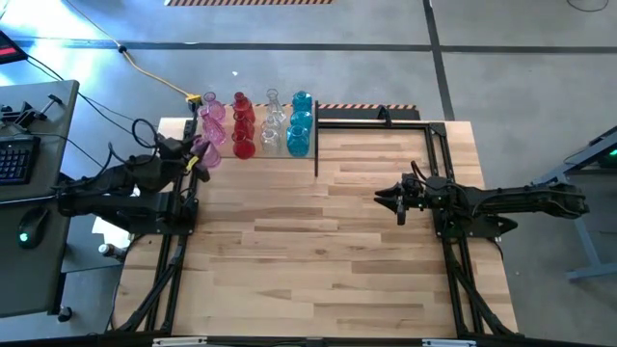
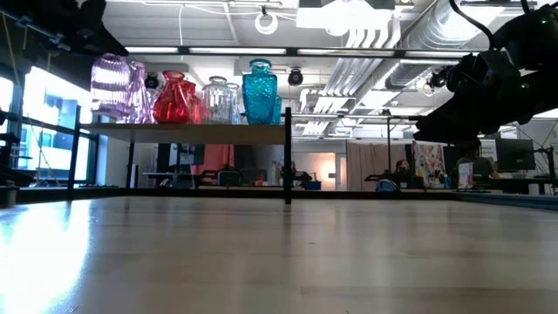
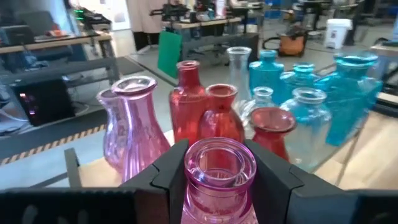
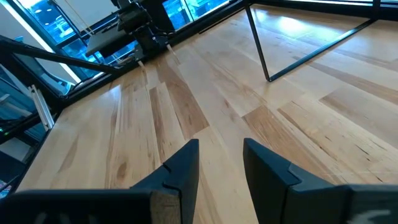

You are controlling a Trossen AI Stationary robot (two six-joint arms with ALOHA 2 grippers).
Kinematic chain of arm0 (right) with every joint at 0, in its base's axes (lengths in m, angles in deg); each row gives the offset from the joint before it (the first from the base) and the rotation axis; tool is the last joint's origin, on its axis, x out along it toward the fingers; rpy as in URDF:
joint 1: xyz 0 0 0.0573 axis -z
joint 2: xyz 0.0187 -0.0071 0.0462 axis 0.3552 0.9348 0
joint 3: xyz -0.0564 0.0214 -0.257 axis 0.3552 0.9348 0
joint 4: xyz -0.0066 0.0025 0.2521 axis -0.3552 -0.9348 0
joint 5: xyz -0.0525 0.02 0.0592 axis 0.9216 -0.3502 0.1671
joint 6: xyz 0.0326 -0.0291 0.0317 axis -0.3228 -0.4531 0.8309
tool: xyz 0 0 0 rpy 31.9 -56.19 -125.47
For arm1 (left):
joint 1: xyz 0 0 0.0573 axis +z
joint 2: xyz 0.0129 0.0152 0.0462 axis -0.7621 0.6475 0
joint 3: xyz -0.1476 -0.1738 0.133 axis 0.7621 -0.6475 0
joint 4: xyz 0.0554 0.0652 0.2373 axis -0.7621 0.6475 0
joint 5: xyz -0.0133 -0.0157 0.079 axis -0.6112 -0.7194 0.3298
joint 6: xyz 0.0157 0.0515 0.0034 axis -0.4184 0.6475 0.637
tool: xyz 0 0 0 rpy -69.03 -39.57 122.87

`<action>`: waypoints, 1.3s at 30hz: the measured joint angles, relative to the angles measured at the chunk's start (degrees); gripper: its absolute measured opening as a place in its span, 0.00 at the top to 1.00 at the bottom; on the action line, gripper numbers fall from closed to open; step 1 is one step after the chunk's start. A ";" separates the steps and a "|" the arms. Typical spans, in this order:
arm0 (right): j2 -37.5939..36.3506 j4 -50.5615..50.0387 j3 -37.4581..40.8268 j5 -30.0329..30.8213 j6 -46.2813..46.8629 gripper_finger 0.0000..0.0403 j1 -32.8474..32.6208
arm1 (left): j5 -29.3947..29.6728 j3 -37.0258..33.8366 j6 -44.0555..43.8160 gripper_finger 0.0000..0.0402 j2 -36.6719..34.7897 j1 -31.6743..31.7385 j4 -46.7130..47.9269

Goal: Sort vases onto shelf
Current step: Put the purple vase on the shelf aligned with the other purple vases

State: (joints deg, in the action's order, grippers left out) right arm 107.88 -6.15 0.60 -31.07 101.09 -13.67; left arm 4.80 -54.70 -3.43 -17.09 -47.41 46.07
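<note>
The pink vase [image 1: 205,152] juts past the shelf's near edge beside the red vases, so my left gripper now stays closed on it. It should move about 4 cm toward the other pink vases and about 1 cm down before letting go.
The shelf [image 2: 200,132] stands at the table's far left. It carries rows of pink [image 1: 213,113], red [image 1: 242,120], clear [image 1: 273,118] and teal-blue vases [image 1: 300,123], all standing on their bases. My left gripper [image 1: 196,160] is at the shelf's near left corner, shut on a pink vase [image 1: 205,152], whose open mouth [image 3: 221,163] shows at the lower middle of the left wrist view. My right gripper [image 1: 389,199] hovers over the table's right half, open, with only bare planks between its fingers [image 4: 180,168]. My left gripper pinches the pink vase's neck [image 3: 219,193] between its two fingers, just under the rim. The fingers [image 3: 166,175] come in about level from the table's left side. The vase stands upright, mouth up. I cannot tell whether its base touches the shelf.
The shelf's black post [image 1: 316,145] marks its right end. An empty black frame [image 1: 386,120] lies along the far edge to the right. A desk with a keyboard [image 1: 13,159] stands beyond the left edge. The plank tabletop [image 1: 308,260] stretches bare in the middle and near side.
</note>
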 joint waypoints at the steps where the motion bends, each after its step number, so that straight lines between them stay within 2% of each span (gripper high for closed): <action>1: 0.00 0.00 0.00 0.00 0.00 0.73 0.00 | 0.69 -0.60 0.07 0.69 0.00 0.00 -0.55; 13: 0.00 0.00 0.00 -0.02 0.00 0.73 -0.02 | 5.31 -5.19 1.51 0.69 0.04 1.50 -9.74; 19: 0.00 -0.02 0.00 0.00 0.00 0.73 -0.02 | 5.35 -5.28 0.82 0.69 0.72 4.62 -9.90; 26: 0.02 -0.02 0.00 -0.02 0.00 0.73 -0.02 | 3.27 -5.26 0.35 0.69 4.82 7.90 -12.42; 39: 0.00 -0.02 0.00 -0.02 0.00 0.73 -0.02 | 2.09 -5.27 -0.04 0.69 7.96 11.43 -15.19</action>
State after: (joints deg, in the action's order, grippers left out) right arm 107.88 -6.17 0.60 -31.08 101.09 -13.69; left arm 6.90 -59.97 -3.47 -9.13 -35.98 30.88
